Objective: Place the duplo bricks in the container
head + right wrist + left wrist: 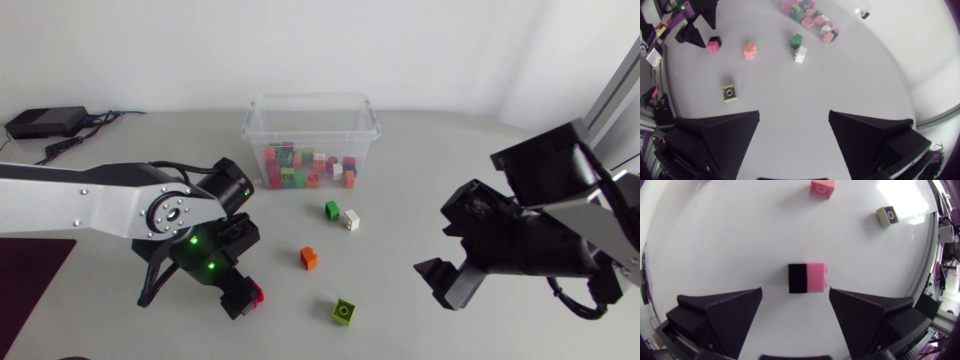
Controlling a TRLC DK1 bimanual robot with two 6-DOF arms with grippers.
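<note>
The right gripper picks up the lime green brick by its opposite sides next, to place it in the clear container [310, 125].
A pink-red brick with a black half [807, 278] lies on the table just ahead of my left gripper [795, 298], in line with the gap between its fingers. That gripper is open and touches nothing. From above, the same brick [257, 294] peeks out beside the left gripper [243, 275]. Loose on the table lie an orange brick [309, 258], a lime brick [345, 311], a green brick [332, 210] and a white brick [351, 219]. The clear container [310, 125] at the back holds several bricks. My right gripper [450, 240] hangs open and empty at the right.
In the right wrist view the lime brick [730, 93] is nearest ahead of the right gripper [794, 116], then the white brick [800, 54], the orange brick [750, 50] and the green brick [797, 40]. A black box with cables [45, 122] sits at the back left.
</note>
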